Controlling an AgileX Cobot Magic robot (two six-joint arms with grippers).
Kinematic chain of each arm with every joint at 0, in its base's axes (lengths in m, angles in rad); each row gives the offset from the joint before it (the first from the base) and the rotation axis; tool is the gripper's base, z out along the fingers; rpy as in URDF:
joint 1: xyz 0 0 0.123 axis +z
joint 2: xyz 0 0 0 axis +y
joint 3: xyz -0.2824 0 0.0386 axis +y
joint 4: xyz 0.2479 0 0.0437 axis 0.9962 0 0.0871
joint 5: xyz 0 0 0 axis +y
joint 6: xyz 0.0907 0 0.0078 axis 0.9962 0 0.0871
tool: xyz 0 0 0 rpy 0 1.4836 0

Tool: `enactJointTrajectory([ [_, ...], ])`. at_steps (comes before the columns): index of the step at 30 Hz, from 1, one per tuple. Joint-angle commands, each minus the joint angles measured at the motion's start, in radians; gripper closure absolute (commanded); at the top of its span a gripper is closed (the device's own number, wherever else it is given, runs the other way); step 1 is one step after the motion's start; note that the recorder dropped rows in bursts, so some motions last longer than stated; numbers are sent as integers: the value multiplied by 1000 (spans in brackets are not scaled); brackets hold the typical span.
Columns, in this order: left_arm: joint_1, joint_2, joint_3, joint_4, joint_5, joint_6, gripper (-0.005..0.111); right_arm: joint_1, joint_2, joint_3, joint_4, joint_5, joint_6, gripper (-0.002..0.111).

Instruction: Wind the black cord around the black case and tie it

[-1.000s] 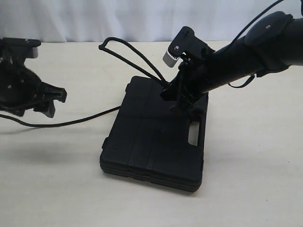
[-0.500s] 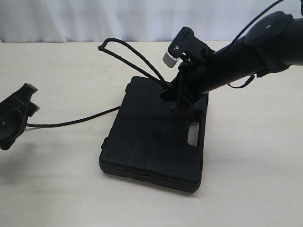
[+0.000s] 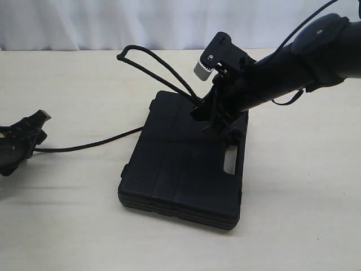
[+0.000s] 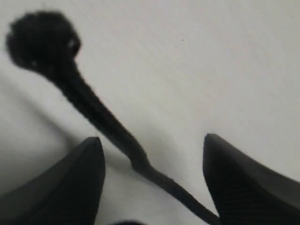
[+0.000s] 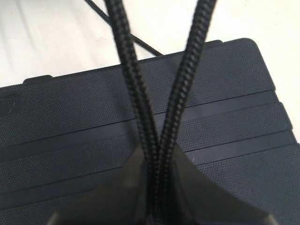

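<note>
My left gripper grabs the cord by the part (image 4: 137,155) beside its knotted end next, to tie the black cord around the black case.
The black case (image 3: 180,169) lies flat in the middle of the table. My right gripper (image 3: 210,119) hovers over its far end, shut on two strands of the black cord (image 3: 152,70), which loop up and back to the left. In the right wrist view both braided strands (image 5: 161,126) run pinched between the fingers (image 5: 122,187) above the case's ribbed lid (image 5: 70,117). One more strand (image 3: 84,147) trails left along the table to my left gripper (image 3: 42,127). That gripper (image 4: 152,150) is open, low over the table, with the cord (image 4: 93,110) and its knotted end (image 4: 42,40) lying between its fingers.
A pale tabletop (image 3: 304,214) surrounds the case. A white curtain (image 3: 169,22) hangs behind the table's far edge. The right arm (image 3: 293,62) reaches in from the upper right, with thin robot wires along it.
My left gripper has dropped down and to the left, settling over the cord's free end on the table. The right gripper and the case have stayed put.
</note>
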Motion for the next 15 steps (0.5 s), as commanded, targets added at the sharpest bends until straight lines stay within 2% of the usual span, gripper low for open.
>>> enactJointTrajectory([
  [1,-2,31,-4,57,-1,-51,51,-1,-12,0,19,-10,-6,104],
  [5,-2,50,-4,112,-19,-129,74,-1,-12,0,19,-12,-6,104],
  [11,-2,58,-4,177,-83,-129,104,-1,-12,0,19,-12,-6,104],
  [13,-2,58,-4,236,-130,-127,107,-1,-12,0,19,-6,-2,104],
  [15,-2,58,-4,379,-208,-127,107,-1,-12,0,19,-4,4,104],
])
